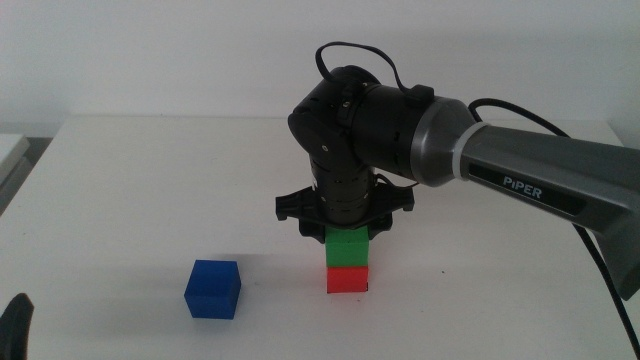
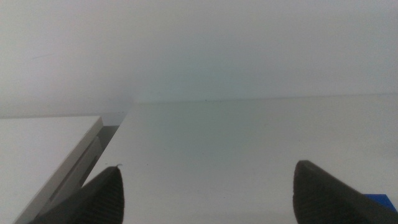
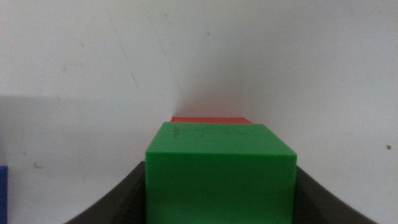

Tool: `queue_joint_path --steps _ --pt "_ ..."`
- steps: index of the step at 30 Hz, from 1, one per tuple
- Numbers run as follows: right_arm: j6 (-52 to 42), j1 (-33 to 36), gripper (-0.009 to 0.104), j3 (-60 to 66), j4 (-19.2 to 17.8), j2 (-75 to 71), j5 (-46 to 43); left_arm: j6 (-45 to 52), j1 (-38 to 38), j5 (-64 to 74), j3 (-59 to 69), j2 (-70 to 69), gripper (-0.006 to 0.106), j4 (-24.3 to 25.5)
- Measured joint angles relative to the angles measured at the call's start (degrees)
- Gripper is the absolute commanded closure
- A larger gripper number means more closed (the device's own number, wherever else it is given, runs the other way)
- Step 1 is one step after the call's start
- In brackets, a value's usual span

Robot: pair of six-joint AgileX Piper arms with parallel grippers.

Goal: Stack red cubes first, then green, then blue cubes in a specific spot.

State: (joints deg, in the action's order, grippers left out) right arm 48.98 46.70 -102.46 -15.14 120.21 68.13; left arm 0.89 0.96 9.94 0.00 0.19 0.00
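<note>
The green cube's lower edge (image 1: 347, 265) rests on the red cube (image 1: 347, 279) in the middle view. The green cube leaves my right gripper next, as it would stand.
The green cube (image 1: 347, 248) sits squarely on the red cube (image 1: 347, 279) at the table's front middle. My right gripper (image 1: 345, 230) points straight down over the stack, its jaws closed against the green cube's sides. In the right wrist view the green cube (image 3: 217, 168) fills the gap between the jaws and a strip of the red cube (image 3: 211, 119) shows behind it. The blue cube (image 1: 213, 289) lies alone to the left of the stack. The marked square is hidden under the red cube. My left gripper (image 1: 15, 325) waits open at the bottom left corner.
The right arm (image 1: 540, 170) reaches in from the right above the table. A white board edge (image 2: 56, 168) lies beside the table's left side. The blue cube's corner (image 2: 379, 200) shows by the left gripper's jaw.
</note>
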Motion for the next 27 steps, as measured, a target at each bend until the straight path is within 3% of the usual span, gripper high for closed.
queue_joint_path --steps 3,4,10,12,19,27 --pt "0.0 0.0 0.078 0.0 0.3 0.0 -0.5 0.0 0.0 0.0 0.0 0.0 0.009 0.0" --pt "0.0 0.0 0.066 0.0 0.3 0.0 -0.4 0.0 0.0 0.0 0.0 0.0 0.009 0.0" --pt "0.0 0.0 0.057 0.0 0.5 0.0 0.4 0.0 0.0 0.0 0.0 0.0 0.009 0.0" --pt "0.0 0.0 0.045 0.0 0.5 0.0 0.6 0.0 0.0 0.0 0.0 0.0 0.009 0.0" --pt "-0.1 0.0 0.023 0.0 0.5 0.0 0.7 0.0 0.0 0.0 0.0 0.0 0.009 0.0" --pt "-6.9 0.0 0.021 0.2 1.4 -6.7 0.5 0.0 0.0 0.0 0.0 0.0 0.009 0.0"
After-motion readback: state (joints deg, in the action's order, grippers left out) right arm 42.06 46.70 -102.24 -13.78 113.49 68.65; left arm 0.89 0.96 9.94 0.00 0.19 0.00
